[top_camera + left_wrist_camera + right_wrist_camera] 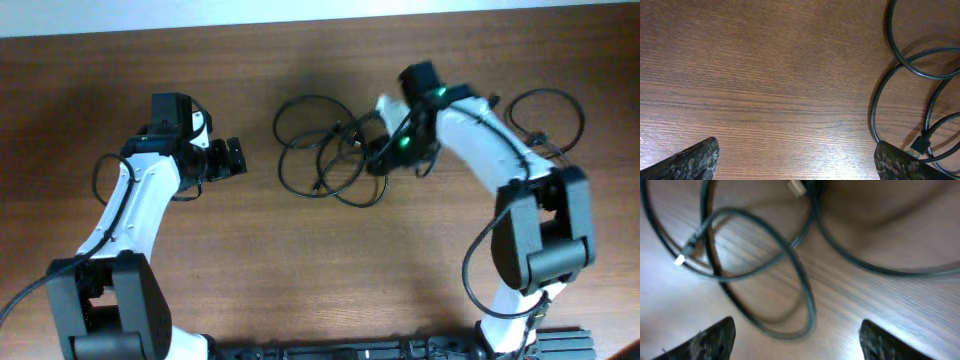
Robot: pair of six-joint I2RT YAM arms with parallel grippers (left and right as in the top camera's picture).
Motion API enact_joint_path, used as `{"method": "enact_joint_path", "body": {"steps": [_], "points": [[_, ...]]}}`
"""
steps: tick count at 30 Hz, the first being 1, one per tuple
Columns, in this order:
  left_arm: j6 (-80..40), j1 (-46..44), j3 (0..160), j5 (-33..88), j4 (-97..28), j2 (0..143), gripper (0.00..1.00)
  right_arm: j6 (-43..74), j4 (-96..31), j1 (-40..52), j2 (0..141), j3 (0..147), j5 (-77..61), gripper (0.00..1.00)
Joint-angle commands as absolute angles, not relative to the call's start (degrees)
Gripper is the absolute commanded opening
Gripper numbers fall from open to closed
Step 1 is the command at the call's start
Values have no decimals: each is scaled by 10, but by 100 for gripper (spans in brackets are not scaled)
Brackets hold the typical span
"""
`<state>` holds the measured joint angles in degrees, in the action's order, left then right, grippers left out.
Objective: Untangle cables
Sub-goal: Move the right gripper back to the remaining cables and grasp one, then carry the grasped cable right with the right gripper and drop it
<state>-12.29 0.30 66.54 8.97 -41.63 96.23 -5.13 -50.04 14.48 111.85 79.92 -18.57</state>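
Note:
I should next use my right gripper to grab one dark cable along its loop (382,193) (808,319) at the tangle's edge, so the cable's plug ends stay free to untangle.
A tangle of thin black cables (325,150) lies in overlapping loops on the wooden table, back centre. My right gripper (378,152) hovers over the tangle's right edge, open and empty. In the right wrist view its fingers (797,340) straddle a dark cable loop (790,255) with a small plug end (682,257). My left gripper (232,158) is open and empty, just left of the tangle. In the left wrist view the fingers (800,160) frame bare wood, with cable loops (905,65) at the right.
The wooden table (300,270) fills the view. A separate black cable loop (545,115) lies at the back right, beside the right arm. The robot bases stand at the front edge.

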Motion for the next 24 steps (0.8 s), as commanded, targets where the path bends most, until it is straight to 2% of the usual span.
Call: {"method": "enact_joint_path", "body": {"steps": [1,2,4,7,9,12,16,18,24], "points": [[-128,2,666,92,-416,968,99,-55,-429,178,1119,731,-173,72],[-128,2,666,92,-416,968,99,-55,-417,183,1119,723,-173,68],[-128,2,666,92,-417,968,99,-53,-407,196,1119,715,-173,45],[-128,2,666,92,-417,968,99,-40,-413,208,1116,723,-230,17],[-128,2,666,92,-416,968,99,-43,-426,209,1112,741,-311,6],[-128,2,666,92,-417,968,99,-88,-475,208,1095,828,-447,4],[-128,2,666,92,-417,968,99,-88,-548,208,1080,991,-453,4],[-128,2,666,92,-417,968,99,-88,-587,208,1077,1151,-453,4],[-128,2,666,92,-416,968,99,-87,-591,208,1077,1440,-452,4]]}}
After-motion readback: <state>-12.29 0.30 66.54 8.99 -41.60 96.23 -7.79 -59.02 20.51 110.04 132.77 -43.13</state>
